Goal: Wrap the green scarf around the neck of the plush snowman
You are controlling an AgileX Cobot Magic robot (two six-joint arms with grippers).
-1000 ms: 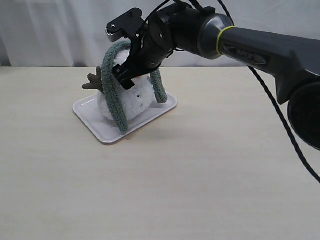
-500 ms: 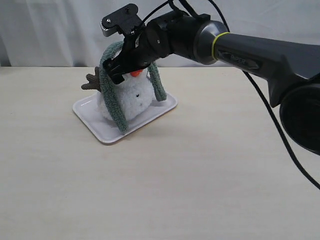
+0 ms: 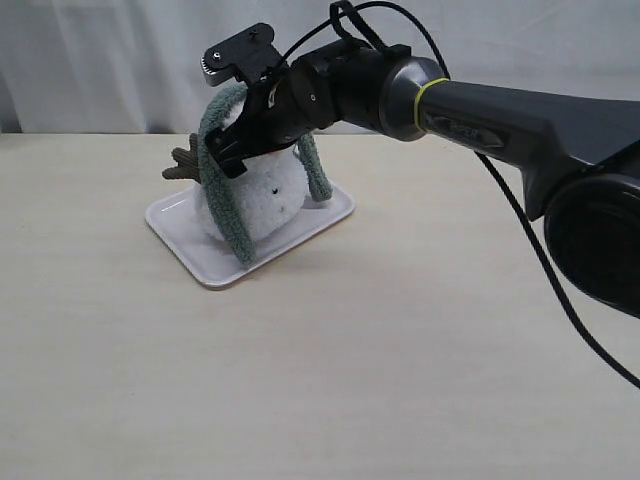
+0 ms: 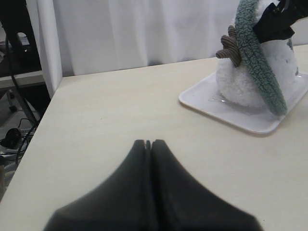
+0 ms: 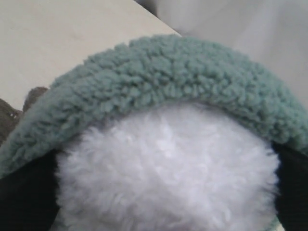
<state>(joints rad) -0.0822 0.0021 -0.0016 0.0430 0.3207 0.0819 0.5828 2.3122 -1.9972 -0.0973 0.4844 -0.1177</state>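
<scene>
The plush snowman needs my right gripper on its white head (image 5: pixel 168 163), so the green scarf's ends stay free to wrap its neck.
The plush snowman (image 3: pixel 272 195) sits on a white tray (image 3: pixel 190 250), one brown twig arm (image 3: pixel 185 163) sticking out to the left. The green scarf (image 3: pixel 228 205) arches over the top of its head, and both ends hang down its sides to the tray. My right gripper (image 3: pixel 240 150) is at the head, open, with a black finger (image 5: pixel 21 197) on each side of the white head ball (image 5: pixel 163 163). The scarf (image 5: pixel 159 77) curves just behind the head there. The neck and the nose are hidden. My left gripper (image 4: pixel 150 142) is shut on nothing, low over the table, far from the snowman (image 4: pixel 238 86).
The tray (image 4: pixel 240 120) lies toward the back of the pale wooden table (image 3: pixel 400 350), with a white curtain (image 3: pixel 100 60) behind it. The table's edge (image 4: pixel 45 115) and a drop to the floor show in the left wrist view.
My right gripper has shifted slightly sideways and a little down at the snowman's head. The orange nose, visible half a second ago, is now covered. The scarf keeps its arch.
</scene>
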